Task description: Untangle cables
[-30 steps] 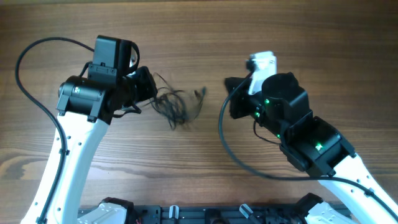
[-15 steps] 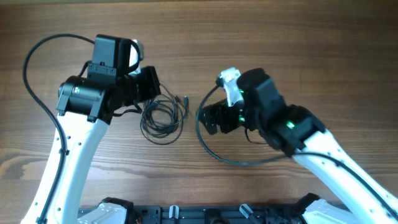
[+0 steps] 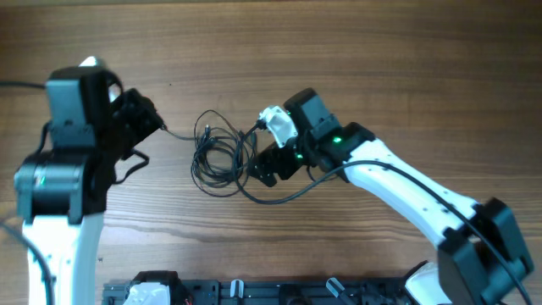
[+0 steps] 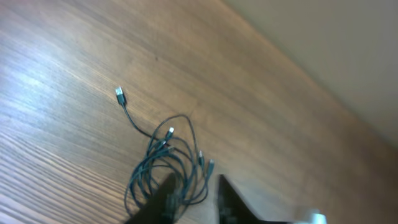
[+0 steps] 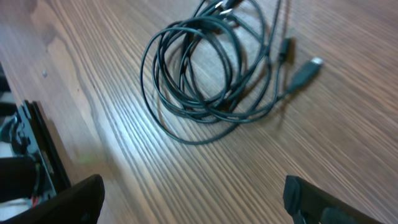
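Next, my right gripper should grab the cables' loops at the coil's edge [image 3: 243, 168] [image 5: 225, 117] nearest it. The opposite loops remain for my left gripper to untangle.
The cables [image 3: 222, 157] lie in a loose coil of thin dark loops on the wooden table, between the two arms. One plug end [image 4: 120, 95] trails out toward the left. My left gripper [image 3: 152, 123] stands left of the coil, apart from it. Its fingers [image 4: 166, 200] show a narrow gap with bare wood between them, and the cables [image 4: 163, 167] lie beyond the tips. My right gripper [image 3: 258, 167] is at the coil's right edge. Its jaws are spread wide and hold nothing in the right wrist view [image 5: 196, 205], with the cables [image 5: 202, 68] just ahead.
The right arm's thicker black cable [image 3: 279, 193] loops over the table below the coil. A black rail [image 3: 279, 292] runs along the front edge and shows again [image 5: 25, 155] at the left of the right wrist view. The table's far edge [image 4: 298, 81] meets a pale wall.
The left arm has pulled back to the left, away from the coil. The right arm has swung left up to the coil with its jaws spread wide. The tangle has settled into rounder loops.
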`<state>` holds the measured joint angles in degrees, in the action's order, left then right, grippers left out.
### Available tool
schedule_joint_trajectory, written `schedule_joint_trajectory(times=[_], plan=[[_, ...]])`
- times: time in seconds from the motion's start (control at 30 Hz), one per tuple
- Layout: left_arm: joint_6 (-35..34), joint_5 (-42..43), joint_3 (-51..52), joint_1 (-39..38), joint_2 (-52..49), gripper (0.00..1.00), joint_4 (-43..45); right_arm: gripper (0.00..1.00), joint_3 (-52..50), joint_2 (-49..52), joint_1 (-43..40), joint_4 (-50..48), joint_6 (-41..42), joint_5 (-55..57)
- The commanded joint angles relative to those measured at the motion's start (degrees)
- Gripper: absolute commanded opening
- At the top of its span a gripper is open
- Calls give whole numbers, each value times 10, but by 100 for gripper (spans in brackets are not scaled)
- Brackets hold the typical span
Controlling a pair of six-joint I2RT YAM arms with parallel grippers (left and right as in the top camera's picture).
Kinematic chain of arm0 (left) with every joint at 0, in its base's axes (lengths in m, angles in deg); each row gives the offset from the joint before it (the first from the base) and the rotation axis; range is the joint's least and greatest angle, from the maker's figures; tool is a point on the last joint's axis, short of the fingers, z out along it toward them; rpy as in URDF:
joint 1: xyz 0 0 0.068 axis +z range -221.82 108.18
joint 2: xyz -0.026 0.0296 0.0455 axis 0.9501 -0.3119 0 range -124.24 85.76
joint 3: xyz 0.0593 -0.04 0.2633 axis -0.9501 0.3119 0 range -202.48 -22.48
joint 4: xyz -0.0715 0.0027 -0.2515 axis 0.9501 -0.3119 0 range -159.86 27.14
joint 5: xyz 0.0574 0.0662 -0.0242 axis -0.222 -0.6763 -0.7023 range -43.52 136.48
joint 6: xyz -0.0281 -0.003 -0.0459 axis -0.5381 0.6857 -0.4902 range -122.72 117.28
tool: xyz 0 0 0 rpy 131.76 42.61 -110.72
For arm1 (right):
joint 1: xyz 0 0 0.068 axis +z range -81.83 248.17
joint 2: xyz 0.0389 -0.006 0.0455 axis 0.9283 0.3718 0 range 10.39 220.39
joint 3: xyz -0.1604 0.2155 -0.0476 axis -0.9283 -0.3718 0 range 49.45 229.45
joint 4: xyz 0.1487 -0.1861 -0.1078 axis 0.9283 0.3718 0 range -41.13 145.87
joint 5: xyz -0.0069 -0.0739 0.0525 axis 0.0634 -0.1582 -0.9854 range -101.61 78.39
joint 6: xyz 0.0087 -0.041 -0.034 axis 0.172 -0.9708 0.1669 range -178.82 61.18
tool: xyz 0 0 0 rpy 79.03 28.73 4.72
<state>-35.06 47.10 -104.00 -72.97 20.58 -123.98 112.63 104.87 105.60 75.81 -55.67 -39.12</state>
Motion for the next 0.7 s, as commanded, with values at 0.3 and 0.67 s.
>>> schedule_joint_trajectory(times=[0.3, 0.67], plan=[[-1, -13, -6, 10, 58, 56, -49, 89, 5, 87, 94, -107, -9, 2], [-1, 0, -6, 10, 48, 60, -71, 85, 5, 133, 134, -212, 258, 230]])
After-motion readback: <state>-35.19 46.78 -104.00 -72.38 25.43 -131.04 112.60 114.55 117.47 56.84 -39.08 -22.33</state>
